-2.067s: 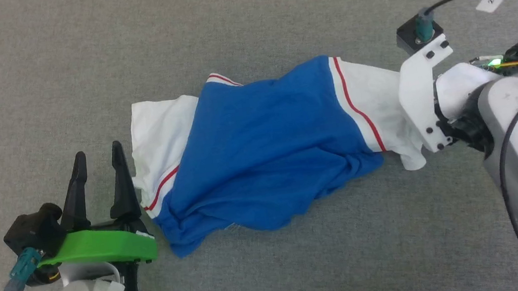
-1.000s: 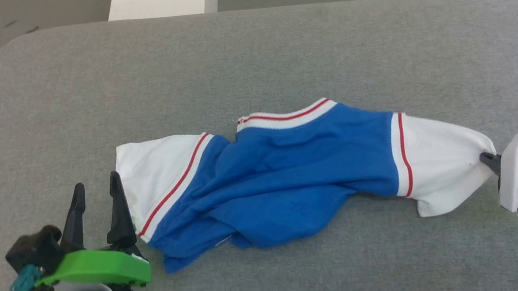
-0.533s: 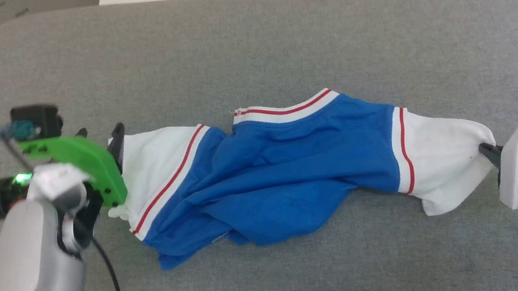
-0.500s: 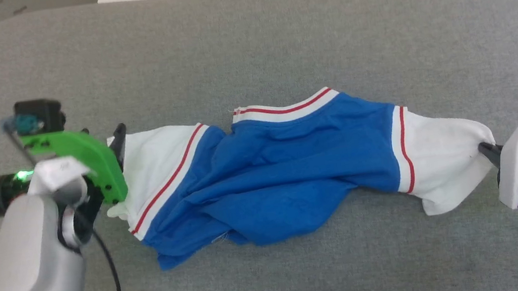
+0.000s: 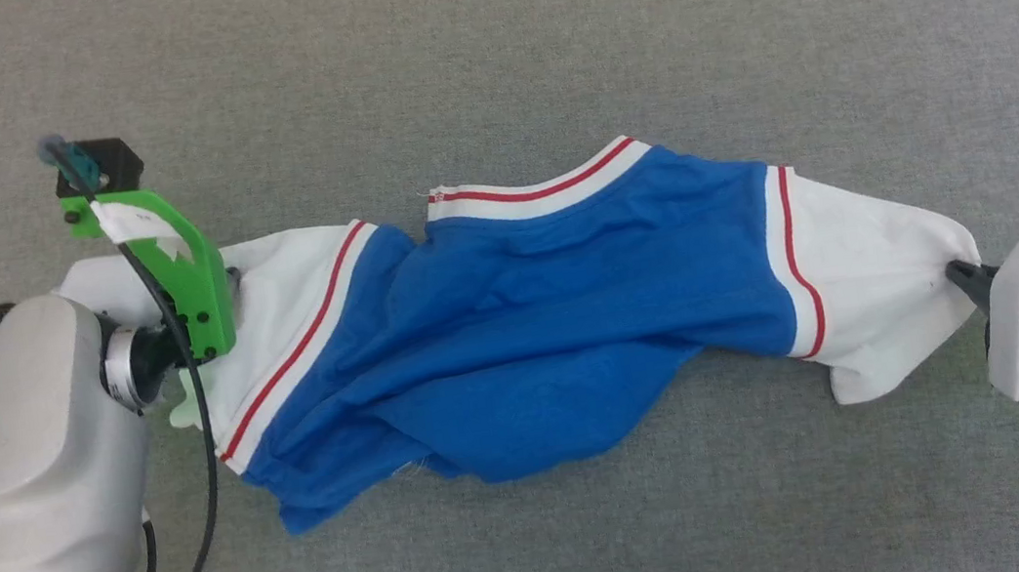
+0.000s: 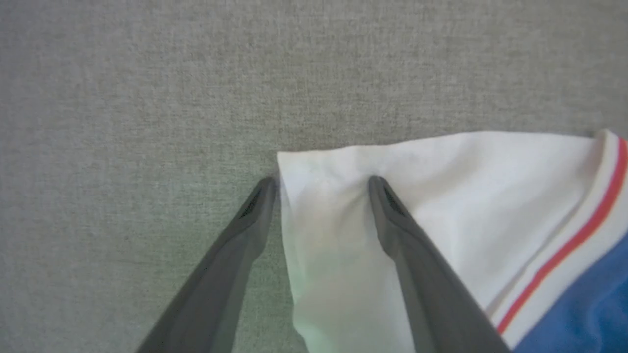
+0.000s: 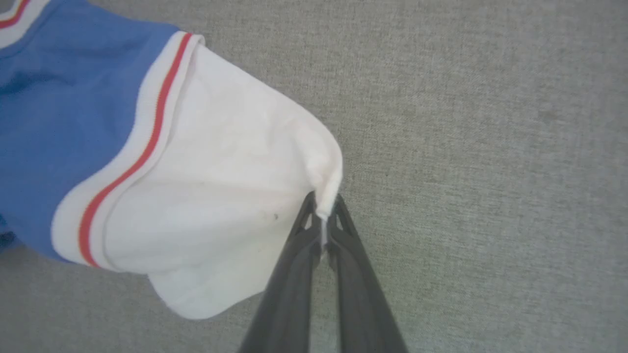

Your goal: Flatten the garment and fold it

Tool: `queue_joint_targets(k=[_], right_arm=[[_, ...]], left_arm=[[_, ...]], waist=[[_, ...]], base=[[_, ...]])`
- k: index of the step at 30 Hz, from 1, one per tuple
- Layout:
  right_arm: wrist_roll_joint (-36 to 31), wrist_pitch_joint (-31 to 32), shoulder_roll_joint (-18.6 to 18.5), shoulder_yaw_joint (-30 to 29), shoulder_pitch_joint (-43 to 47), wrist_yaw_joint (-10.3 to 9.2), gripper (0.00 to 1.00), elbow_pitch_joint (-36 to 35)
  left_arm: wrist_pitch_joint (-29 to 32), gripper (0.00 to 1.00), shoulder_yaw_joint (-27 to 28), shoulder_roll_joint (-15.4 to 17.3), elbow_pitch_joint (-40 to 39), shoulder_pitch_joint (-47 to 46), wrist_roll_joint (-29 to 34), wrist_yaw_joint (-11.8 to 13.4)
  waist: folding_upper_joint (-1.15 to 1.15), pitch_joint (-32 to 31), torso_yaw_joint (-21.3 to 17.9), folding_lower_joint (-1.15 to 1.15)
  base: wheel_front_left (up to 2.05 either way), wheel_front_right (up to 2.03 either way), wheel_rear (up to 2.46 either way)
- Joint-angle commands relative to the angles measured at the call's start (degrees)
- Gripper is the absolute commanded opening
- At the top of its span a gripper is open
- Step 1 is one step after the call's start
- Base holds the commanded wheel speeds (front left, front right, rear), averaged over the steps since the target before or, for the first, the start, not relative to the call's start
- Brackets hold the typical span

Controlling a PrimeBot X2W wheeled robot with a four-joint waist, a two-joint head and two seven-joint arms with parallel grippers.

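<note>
The left gripper pinches the white sleeve by its outer edge (image 6: 297, 197) next, where a finger fits beside the cloth, since the sleeve lies flat.
The garment (image 5: 524, 323) lies stretched crosswise on the grey table, its blue body creased and a white sleeve at each end. In the left wrist view my left gripper (image 6: 321, 186) is open at the left sleeve (image 6: 441, 196). One finger presses on the white cloth, the other rests on the table just off the sleeve's edge. In the head view the green bracket (image 5: 194, 278) covers those fingers. My right gripper (image 7: 324, 211) is shut on the edge of the right sleeve (image 7: 196, 171), seen in the head view at the far right (image 5: 961, 276).
The grey fabric-covered table (image 5: 476, 34) extends all around the garment. A black cable (image 5: 198, 465) hangs along my left forearm near the shirt's lower left corner.
My left arm has come from the near left up to the left sleeve's edge. The right gripper keeps its hold on the right sleeve. The head camera has tilted down.
</note>
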Motion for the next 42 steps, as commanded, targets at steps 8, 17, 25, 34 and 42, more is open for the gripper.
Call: queue_joint_targets(k=[8,17,25,34,42], right_arm=[[-0.5,-0.1,-0.1,-0.4,-1.1,-0.08,0.0,-0.7],[-0.4,-2.3,0.1,0.0,-2.2,-0.08,0.0,1.2],[0.3,-6.1,0.6,-0.8,-2.3,-0.08,0.0,3.0],[1.6,-8.9,1.1,-1.9,0.4,-0.08,0.0,3.5],[4.6,-12.4,0.6,-2.1,-1.3,-0.08,0.0,4.0]], left_arm=[[7.1,0.0,-0.4,-2.3,4.0,0.9,-3.9,-1.0],[4.4,0.0,0.7,-2.4,-0.1,0.9,-6.2,-2.8],[-5.9,0.0,6.6,-1.3,-7.4,2.0,-9.8,-3.5],[-12.4,0.0,12.5,-0.1,-19.7,11.7,-13.5,-2.4],[-14.4,0.0,15.0,0.2,-28.1,18.0,-14.4,-0.3]], waist=[[0.0,1.4,-0.2,0.0],[0.0,-1.6,0.3,0.0],[0.0,-7.2,-0.2,0.0],[0.0,-12.4,-1.0,0.0],[0.0,-15.4,-1.2,0.0]], base=[[0.0,0.0,0.0],[0.0,0.0,0.0],[0.0,0.0,0.0],[0.0,0.0,0.0],[0.0,0.0,0.0]])
